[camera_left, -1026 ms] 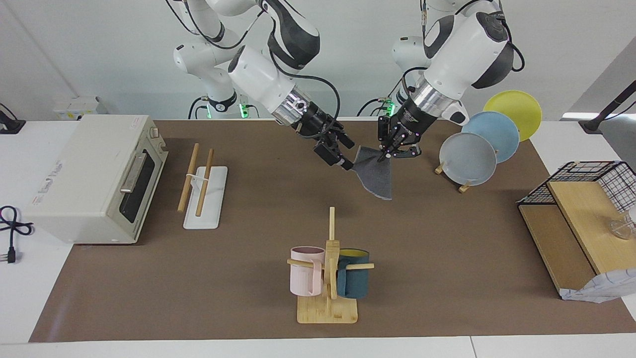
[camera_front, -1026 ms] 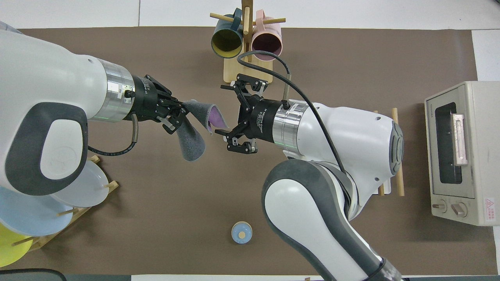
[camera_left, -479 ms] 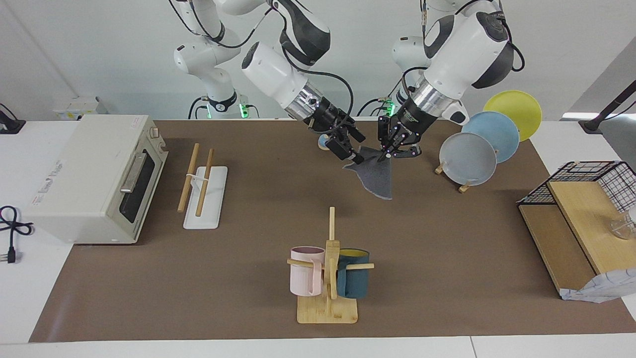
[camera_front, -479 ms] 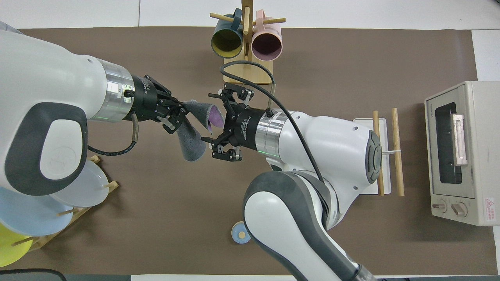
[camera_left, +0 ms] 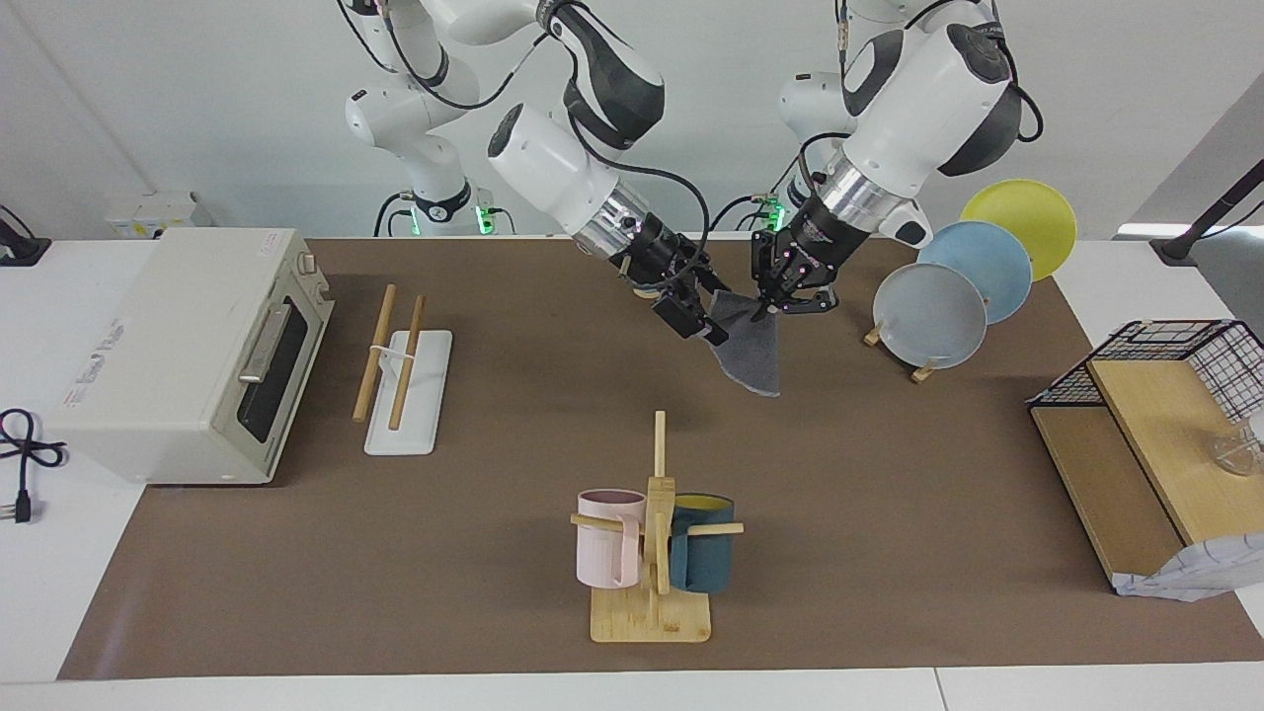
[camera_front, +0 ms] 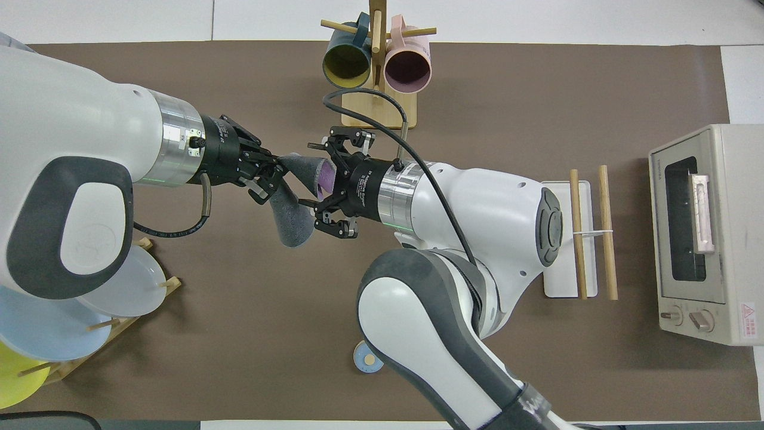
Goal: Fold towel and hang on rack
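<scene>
My right gripper needs to pinch the towel by its loose upper edge (camera_front: 327, 172) next, because the towel's dark grey side (camera_front: 292, 221) hangs slack.
The towel (camera_left: 752, 354) hangs in the air over the mat's middle, between the two grippers. Its dark grey face (camera_front: 292, 221) droops down and a bit of purple face (camera_front: 327, 177) shows at the fold. My left gripper (camera_left: 773, 308) (camera_front: 278, 173) is shut on the towel's upper corner. My right gripper (camera_left: 699, 322) (camera_front: 315, 190) stands open, its fingers on either side of the towel's free edge. The rack (camera_left: 407, 395) (camera_front: 562, 276), two wooden rods on a white base, sits toward the right arm's end of the table with nothing on it.
A toaster oven (camera_left: 188, 355) (camera_front: 704, 233) stands beside the rack at the table's end. A wooden mug tree (camera_left: 655, 553) (camera_front: 376, 107) with two mugs is farther from the robots than the towel. A plate stand with plates (camera_left: 928, 316) (camera_front: 119, 292) and a wire basket (camera_left: 1185, 355) sit toward the left arm's end.
My right gripper has moved in toward the towel until its fingers straddle the free edge, and its jaws have begun to narrow. The left gripper has held still with the towel.
</scene>
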`<state>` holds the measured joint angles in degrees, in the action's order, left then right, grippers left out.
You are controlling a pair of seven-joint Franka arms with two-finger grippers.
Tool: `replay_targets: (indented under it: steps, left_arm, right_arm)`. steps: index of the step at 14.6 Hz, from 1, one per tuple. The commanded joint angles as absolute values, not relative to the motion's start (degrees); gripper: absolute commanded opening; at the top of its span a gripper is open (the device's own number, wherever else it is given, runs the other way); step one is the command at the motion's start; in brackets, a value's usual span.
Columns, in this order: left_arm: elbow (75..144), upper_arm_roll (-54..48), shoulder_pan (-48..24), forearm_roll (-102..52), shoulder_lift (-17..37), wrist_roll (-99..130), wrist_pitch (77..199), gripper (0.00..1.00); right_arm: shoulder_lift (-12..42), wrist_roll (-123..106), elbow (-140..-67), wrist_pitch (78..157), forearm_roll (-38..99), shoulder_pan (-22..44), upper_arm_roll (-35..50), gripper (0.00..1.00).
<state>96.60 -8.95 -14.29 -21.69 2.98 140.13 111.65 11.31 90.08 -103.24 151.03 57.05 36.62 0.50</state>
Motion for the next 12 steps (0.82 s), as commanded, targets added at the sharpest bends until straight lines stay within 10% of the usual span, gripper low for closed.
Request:
replay_targets:
  steps: [1,12]
  left_arm:
    - [99.14,-8.79,-14.06,-22.68,0.79,140.89,112.76,0.00]
    - [99.23,-8.70,-14.06,-22.59,0.62,140.36,112.76,0.00]
  right_arm:
    - [11.87,88.25,-102.30,151.44,56.43,36.47,0.79,0.00]
    - [11.78,85.17,-102.30,149.94,55.90,36.65,0.79,0.00]
